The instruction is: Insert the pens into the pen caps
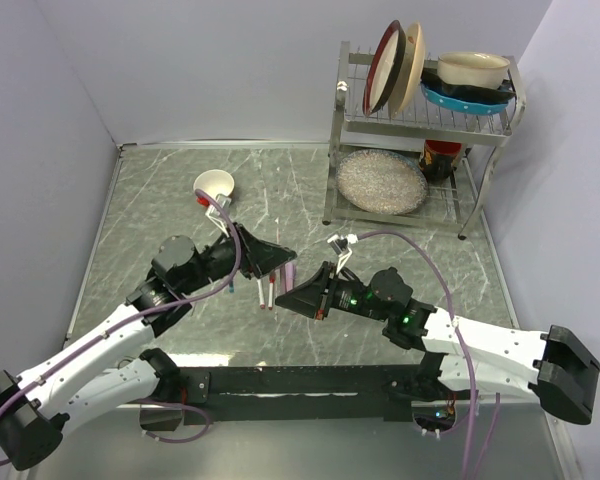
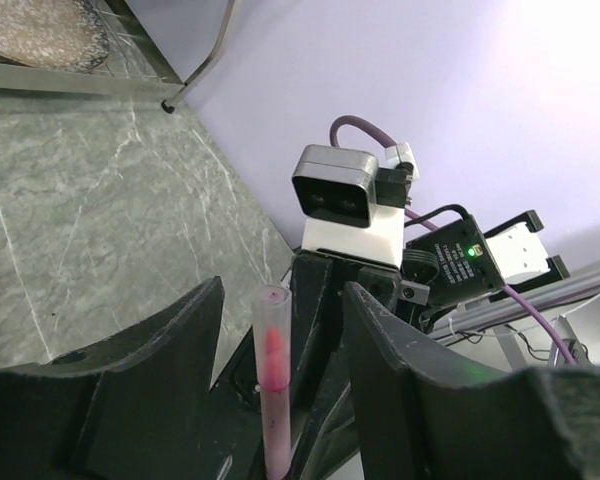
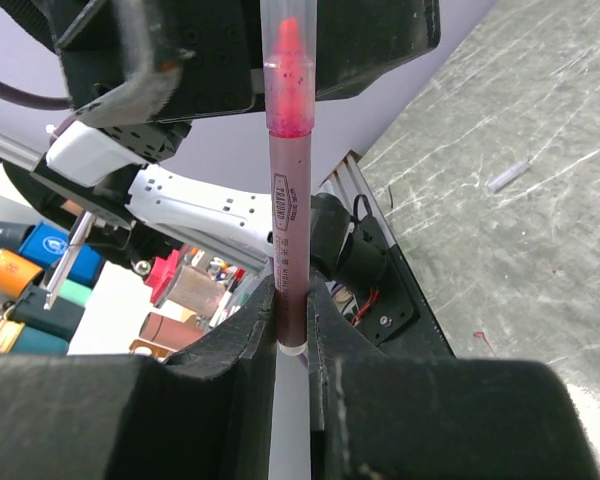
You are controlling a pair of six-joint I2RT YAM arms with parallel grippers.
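Note:
The cap [image 1: 289, 267] [image 2: 272, 333] stands between both fingers with its end level with them, so I should close my left gripper.
My right gripper [image 3: 290, 297] is shut on the mauve barrel of a pen [image 3: 285, 215]. Its pink tip sits inside the translucent lilac-pink cap [image 3: 286, 60]. In the left wrist view the same cap [image 2: 271, 345] stands between the fingers of my left gripper [image 2: 283, 292], which are spread wide and do not touch it. From above, the left gripper [image 1: 283, 256] and the right gripper [image 1: 305, 288] meet tip to tip over the table's middle, with the cap [image 1: 291, 270] between them. Two more pens [image 1: 266, 293] lie on the table just left of the grippers.
A small white bowl [image 1: 215, 184] stands at the back left with a red thing [image 1: 201, 198] beside it. A metal dish rack [image 1: 418, 130] with plates and bowls stands at the back right. A small clear piece [image 3: 507, 177] lies on the table.

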